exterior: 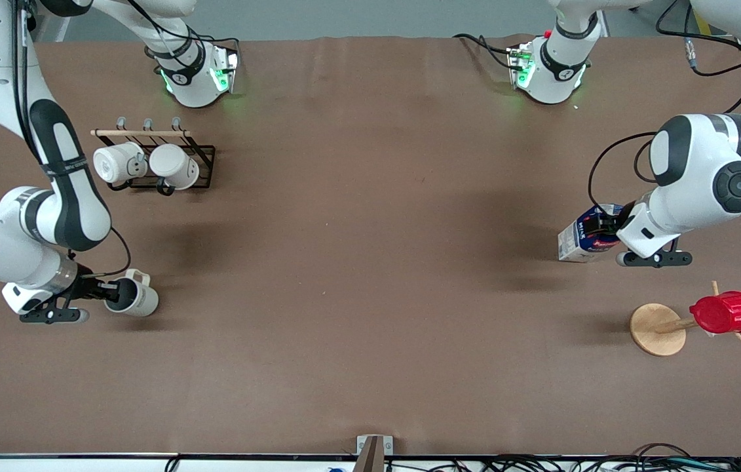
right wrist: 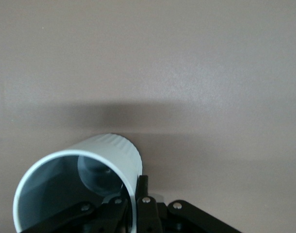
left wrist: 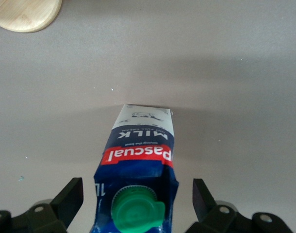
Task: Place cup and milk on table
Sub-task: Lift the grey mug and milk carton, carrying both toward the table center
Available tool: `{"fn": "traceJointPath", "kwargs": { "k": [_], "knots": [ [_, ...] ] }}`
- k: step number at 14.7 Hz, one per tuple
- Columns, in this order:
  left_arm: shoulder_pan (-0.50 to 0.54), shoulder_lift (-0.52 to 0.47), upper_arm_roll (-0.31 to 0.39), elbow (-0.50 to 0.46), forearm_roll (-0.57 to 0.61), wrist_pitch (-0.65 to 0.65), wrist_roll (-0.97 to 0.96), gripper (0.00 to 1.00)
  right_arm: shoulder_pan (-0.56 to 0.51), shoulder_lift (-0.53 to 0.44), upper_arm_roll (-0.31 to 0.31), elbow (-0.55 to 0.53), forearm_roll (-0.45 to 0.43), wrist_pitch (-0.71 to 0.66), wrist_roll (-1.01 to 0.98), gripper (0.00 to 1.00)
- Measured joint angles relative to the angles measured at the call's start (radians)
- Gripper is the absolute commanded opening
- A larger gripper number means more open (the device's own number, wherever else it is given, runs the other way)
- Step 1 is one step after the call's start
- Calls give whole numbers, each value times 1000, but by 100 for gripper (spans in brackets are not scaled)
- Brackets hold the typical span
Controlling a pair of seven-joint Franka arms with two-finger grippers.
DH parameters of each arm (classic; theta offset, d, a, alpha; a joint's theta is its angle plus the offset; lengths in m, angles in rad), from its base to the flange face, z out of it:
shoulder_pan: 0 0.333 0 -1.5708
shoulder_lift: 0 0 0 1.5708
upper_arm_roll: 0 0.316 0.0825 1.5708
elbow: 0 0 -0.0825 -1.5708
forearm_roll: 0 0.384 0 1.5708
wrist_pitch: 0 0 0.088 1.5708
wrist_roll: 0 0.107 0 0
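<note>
My left gripper is ready to close: in the left wrist view, its fingers are beside the milk's shoulders, level with its green cap (left wrist: 137, 212).
The cup (exterior: 133, 297), cream-white with a grey inside, lies tilted with its mouth toward my right gripper (exterior: 107, 289), near the right arm's end of the table (exterior: 370, 229). In the right wrist view the right gripper (right wrist: 136, 188) is shut on the cup's rim (right wrist: 80, 160), one finger inside and one outside. I cannot tell if the cup touches the table. The milk (exterior: 588, 240), a blue-and-white carton, is at the left arm's end. My left gripper (exterior: 606, 229) is open around its top. In the left wrist view its fingers (left wrist: 73, 194) stand clear of the carton (left wrist: 140, 145) on both sides, by the green cap (left wrist: 137, 212).
A black wire rack (exterior: 203, 157) with two white mugs (exterior: 147, 164) stands near the right arm's base. A wooden stand (exterior: 657, 329) with a red ribbed cup (exterior: 725, 313) is nearer to the front camera than the milk; its base shows in the left wrist view (left wrist: 26, 14).
</note>
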Motion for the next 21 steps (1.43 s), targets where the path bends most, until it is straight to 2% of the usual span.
{"fn": "traceJointPath", "kwargs": {
  "k": [3, 5, 7, 8, 10, 12, 15, 18, 21],
  "knots": [
    [6, 0, 0, -5, 0, 0, 3, 98, 4, -13, 1, 74, 10, -159, 31, 0],
    [6, 0, -1, -9, 0, 0, 3, 90, 36, -62, 7, 109, 1, -270, 91, 1],
    [6, 0, -1, -11, 0, 0, 3, 53, 106, -133, 14, 117, -20, -366, 208, 1],
    [5, 0, -1, -11, 0, 0, 3, 40, 155, -163, 19, 117, -33, -402, 267, 1],
    [5, 0, -2, -11, 0, 4, 3, 29, 267, -198, 25, 118, -44, -448, 391, 1],
    [5, 0, -3, -10, 0, 8, 3, 24, 376, -202, 38, 119, -52, -448, 530, 1],
    [5, -5, -4, -6, 0, 15, 3, 24, 503, -175, 83, 145, -73, -417, 761, 2],
    [4, -27, -13, 8, 0, 18, 3, 24, 551, -80, 165, 167, -134, -280, 931, 2],
    [3, -51, -58, 32, 0, 18, 3, 24, 566, 12, 217, 177, -196, -197, 1022, 4]
  ]
}}
